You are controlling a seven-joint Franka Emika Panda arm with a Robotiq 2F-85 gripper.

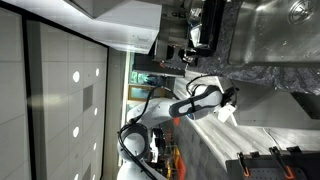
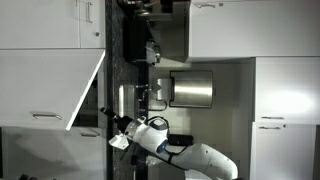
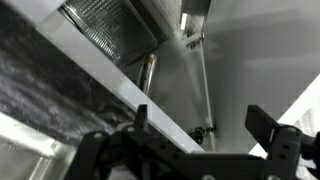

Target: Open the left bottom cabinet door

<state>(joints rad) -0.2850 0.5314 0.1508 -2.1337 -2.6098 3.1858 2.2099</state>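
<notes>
My gripper is to push the left bottom cabinet door open, so it needs to close its fingers and press on the door from its inner side, by the door's free edge.
The pictures stand turned on their side. In an exterior view the left bottom cabinet door point(image 2: 87, 92) stands swung out at an angle, its plain whitish inner face showing. My gripper point(image 2: 119, 136) is at the door's free edge. In the wrist view the gripper point(image 3: 203, 128) is open with nothing held, its two dark fingers spread wide. The door's pale edge point(image 3: 120, 85) runs diagonally past one finger, with the cabinet's grey inside and a thin metal strut point(image 3: 203, 85) behind. In an exterior view the arm reaches to the gripper point(image 1: 232, 98) by a pale panel.
The dark speckled countertop point(image 2: 128, 60) runs beside the open door. A steel sink is set into it. Matching closed cabinet panels point(image 2: 285, 110) surround the scene. Cables hang at the robot's base point(image 1: 135, 140).
</notes>
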